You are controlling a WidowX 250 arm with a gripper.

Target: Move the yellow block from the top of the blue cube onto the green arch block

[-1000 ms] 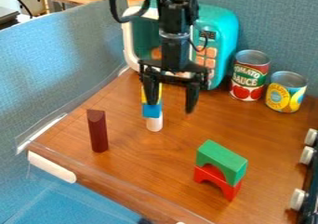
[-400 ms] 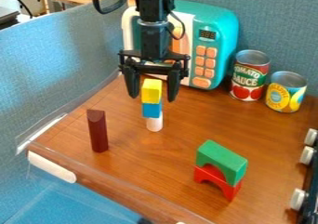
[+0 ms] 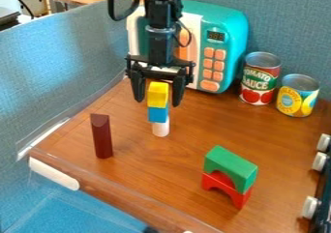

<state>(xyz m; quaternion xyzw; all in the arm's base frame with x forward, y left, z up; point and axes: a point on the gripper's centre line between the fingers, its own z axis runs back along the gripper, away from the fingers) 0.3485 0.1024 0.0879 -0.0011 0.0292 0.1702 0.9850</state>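
Observation:
I will need to stack the yellow block [image 3: 157,94] on the green arch block. My gripper should first grab the block by its opposite upright sides.
The black gripper [image 3: 157,101] hangs open near the top centre, its two fingers on either side of a yellow block [image 3: 157,94] as seen from here, with a gap visible on each side. That yellow block tops a small stack: under it is a blue block [image 3: 157,114], and at the bottom a white cylinder [image 3: 161,128]. Left of the stack a dark red pillar [image 3: 101,136] stands upright. Toward the front right, a green arch block [image 3: 231,167] rests on a red arch block [image 3: 226,187].
Behind the gripper stands a teal toy microwave [image 3: 223,43]. A tomato sauce can [image 3: 260,78] and a yellow-labelled can [image 3: 298,95] are at the back right. White knobs [image 3: 311,207] line the right edge; a grey-blue partition [image 3: 71,67] borders the left.
The gripper has shifted left from one second ago, and its fingers now flank the yellow block. Over that time its fingers have stayed mostly open. The blocks have not moved.

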